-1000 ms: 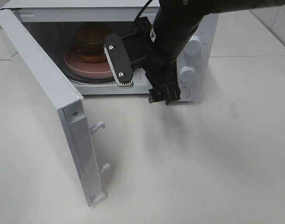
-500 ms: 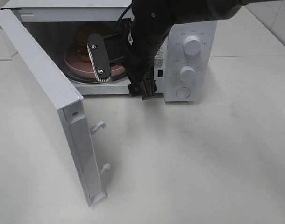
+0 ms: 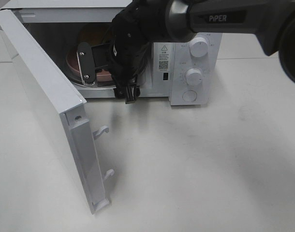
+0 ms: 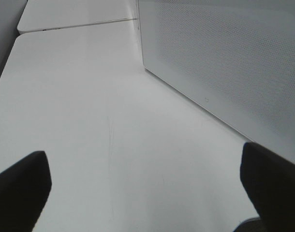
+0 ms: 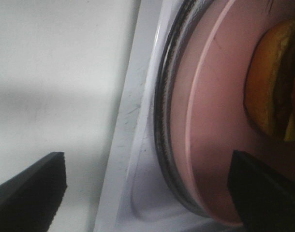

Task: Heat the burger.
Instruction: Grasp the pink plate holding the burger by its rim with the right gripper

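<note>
The heated burger [image 5: 269, 79] needs to come out of the microwave, so my right gripper will grab the pink plate next. My right fingers should hold the plate by its rim [image 5: 191, 116].
The burger [image 3: 93, 35] sits on a pink plate [image 3: 71, 62] inside the open microwave [image 3: 163, 64], on the glass turntable [image 5: 162, 121]. My right arm hides most of it in the exterior high view. My right gripper [image 3: 108, 81] hangs open at the oven's mouth, at the front edge of the plate, with nothing between its fingers. The right wrist view shows the plate [image 5: 215, 121] and the burger's golden bun edge [image 5: 271, 87] just beyond the open right gripper [image 5: 147, 193]. My left gripper [image 4: 145, 193] is open over bare table beside the microwave door's meshed face [image 4: 225, 63].
The microwave door [image 3: 41, 87] swings out to the left, its latch hooks [image 3: 103, 130] pointing into the table space. Two knobs [image 3: 199, 48] and a round button [image 3: 189, 95] sit on the right-hand panel. White tabletop [image 3: 196, 164] stretches in front.
My right arm has swung left across the oven's opening and now covers most of the burger. Its jaws stay open. The burger and plate have not moved.
</note>
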You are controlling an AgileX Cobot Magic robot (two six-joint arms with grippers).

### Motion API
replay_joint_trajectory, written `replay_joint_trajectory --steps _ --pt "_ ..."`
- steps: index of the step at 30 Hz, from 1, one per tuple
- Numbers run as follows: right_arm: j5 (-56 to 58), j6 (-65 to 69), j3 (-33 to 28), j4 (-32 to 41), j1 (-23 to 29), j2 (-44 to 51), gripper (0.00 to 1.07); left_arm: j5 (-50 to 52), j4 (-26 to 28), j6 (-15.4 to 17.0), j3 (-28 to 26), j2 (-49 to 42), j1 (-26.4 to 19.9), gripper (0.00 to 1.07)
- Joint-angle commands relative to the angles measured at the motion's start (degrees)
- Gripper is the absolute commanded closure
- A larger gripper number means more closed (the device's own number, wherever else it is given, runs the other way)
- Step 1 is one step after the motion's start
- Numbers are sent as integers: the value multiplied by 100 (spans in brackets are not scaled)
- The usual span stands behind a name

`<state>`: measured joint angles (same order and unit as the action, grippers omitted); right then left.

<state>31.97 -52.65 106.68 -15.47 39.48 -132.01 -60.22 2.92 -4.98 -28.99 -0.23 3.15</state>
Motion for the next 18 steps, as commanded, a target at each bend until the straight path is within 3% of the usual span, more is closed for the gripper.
replay_joint_trajectory --steps 1,5,9,12,14,15,17,18 --pt "0 97 292 -52 0 -189 20 69 -6 23 17 -126 -6 6" --pt "17 155 819 17 -86 -625 21 69 -6 23 17 -126 -6 6" --pt "29 149 974 166 -149 -796 23 69 -6 23 17 -126 -6 6" --pt "0 6 997 201 -195 -859 31 69 -6 23 17 -126 -6 6" --pt "-11 -269 997 201 -195 -871 48 69 -6 23 17 -126 -6 6" --pt "-11 -269 997 201 -195 -871 48 69 -6 23 17 -126 -6 6" --pt "-29 -464 997 201 -189 -871 73 69 -6 23 17 -126 -6 6" --pt "-29 -464 997 201 -189 -871 73 69 -6 23 17 -126 -6 6"
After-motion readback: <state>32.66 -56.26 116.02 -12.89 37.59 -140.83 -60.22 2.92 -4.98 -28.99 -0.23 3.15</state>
